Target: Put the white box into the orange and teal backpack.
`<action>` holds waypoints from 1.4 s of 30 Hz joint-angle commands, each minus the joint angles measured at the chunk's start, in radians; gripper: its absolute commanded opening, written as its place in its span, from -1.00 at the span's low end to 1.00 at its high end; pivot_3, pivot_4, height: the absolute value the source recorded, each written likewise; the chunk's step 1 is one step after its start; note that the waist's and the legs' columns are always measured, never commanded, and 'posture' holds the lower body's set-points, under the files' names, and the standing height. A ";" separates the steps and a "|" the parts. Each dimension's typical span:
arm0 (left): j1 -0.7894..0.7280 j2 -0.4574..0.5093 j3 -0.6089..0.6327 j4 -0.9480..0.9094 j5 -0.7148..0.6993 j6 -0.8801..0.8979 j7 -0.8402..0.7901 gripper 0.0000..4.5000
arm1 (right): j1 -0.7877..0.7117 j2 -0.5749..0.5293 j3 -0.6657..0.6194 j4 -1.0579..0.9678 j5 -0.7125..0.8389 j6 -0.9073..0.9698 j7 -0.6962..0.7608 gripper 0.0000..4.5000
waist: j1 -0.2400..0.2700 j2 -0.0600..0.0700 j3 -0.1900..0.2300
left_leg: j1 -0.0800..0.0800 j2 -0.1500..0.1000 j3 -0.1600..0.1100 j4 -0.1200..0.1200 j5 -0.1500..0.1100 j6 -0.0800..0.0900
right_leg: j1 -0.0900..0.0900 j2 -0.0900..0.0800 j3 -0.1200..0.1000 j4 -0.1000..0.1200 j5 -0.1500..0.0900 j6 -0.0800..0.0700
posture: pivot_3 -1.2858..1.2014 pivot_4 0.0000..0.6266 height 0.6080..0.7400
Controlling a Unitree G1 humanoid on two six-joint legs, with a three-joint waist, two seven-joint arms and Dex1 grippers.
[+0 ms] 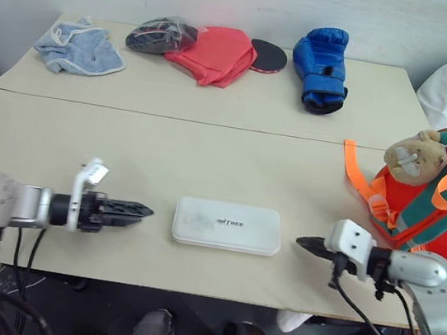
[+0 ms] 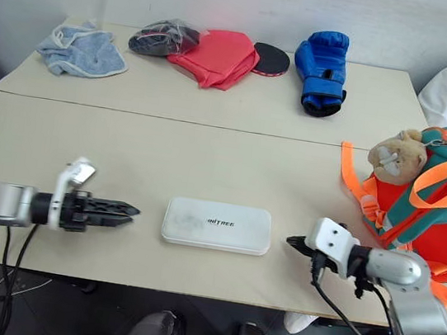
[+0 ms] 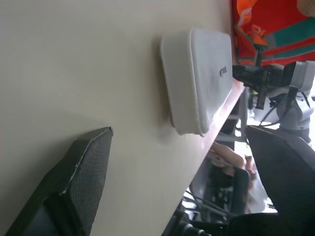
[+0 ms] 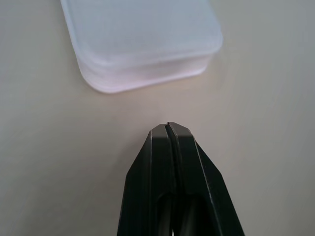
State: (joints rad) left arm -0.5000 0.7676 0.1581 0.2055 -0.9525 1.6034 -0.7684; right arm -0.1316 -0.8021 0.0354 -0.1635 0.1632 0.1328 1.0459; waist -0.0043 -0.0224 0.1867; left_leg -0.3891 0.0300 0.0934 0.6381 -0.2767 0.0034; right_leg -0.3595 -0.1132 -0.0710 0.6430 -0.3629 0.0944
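My left gripper is to grab one short end [image 1: 183, 220] from above and below next, since the white box [image 1: 227, 225] lies flat and my open fingers are set one above the other.
The white box [image 1: 227, 225] lies flat near the table's front edge, grey lettering up. My left gripper [image 1: 144, 210] sits just left of it, pointing at its end. In the left wrist view its fingers [image 3: 78, 182] stand wide apart and open, with the white box [image 3: 202, 73] ahead of them. My right gripper [image 1: 303, 243] is just right of the box, pointing at it, shut and empty; its closed tips [image 4: 168, 127] stop a little short of the box [image 4: 142, 39]. The orange and teal backpack [image 1: 426, 204], with a tan plush toy [image 1: 415, 157] on it, stands at the table's right edge.
Along the far side of the table lie a light blue cloth [image 1: 80, 47], a dark bagged item [image 1: 160, 35], a red-pink folded cloth [image 1: 214, 54], a round paddle [image 1: 268, 55] and a blue boxing glove [image 1: 322, 69]. Orange straps [image 1: 360, 174] trail from the backpack.
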 commanded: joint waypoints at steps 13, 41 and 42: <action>-0.235 -0.164 -0.147 0.222 -0.078 0.011 0.199 0.99 | -0.184 0.065 0.107 0.104 -0.028 0.049 0.017 -1.00 | 0.004 0.000 0.000 | -0.001 0.000 -0.001 0.009 0.000 0.001 | 0.002 0.000 -0.001 0.002 0.000 0.001 | 0.03 -0.52 1.00; 0.111 0.139 -0.283 -0.390 0.212 -0.782 -0.300 -0.47 | 0.548 0.245 -0.527 -0.425 0.362 0.266 -0.234 0.24 | 0.002 0.000 0.000 | -0.002 0.002 -0.001 0.004 0.000 -0.004 | 0.002 0.004 0.000 -0.004 0.000 0.001 | 0.03 -0.52 1.00; 0.114 0.122 -0.271 -0.354 0.252 -0.903 -0.343 -0.47 | 0.616 0.281 -0.586 -0.425 0.376 0.197 -0.205 0.40 | 0.003 0.003 -0.001 | 0.001 0.001 0.003 -0.004 -0.002 -0.010 | 0.001 0.005 0.003 -0.006 0.000 0.000 | 0.03 -0.52 1.00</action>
State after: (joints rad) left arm -0.3939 0.8968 -0.0720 -0.1297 -0.8433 0.9114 -0.9908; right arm 0.4499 -0.5450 -0.4680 -0.5483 0.4839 0.3864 0.8254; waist -0.0018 -0.0195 0.1854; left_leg -0.3856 0.0292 0.0999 0.6275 -0.2783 -0.0066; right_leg -0.3580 -0.1082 -0.0663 0.6323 -0.3615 0.0941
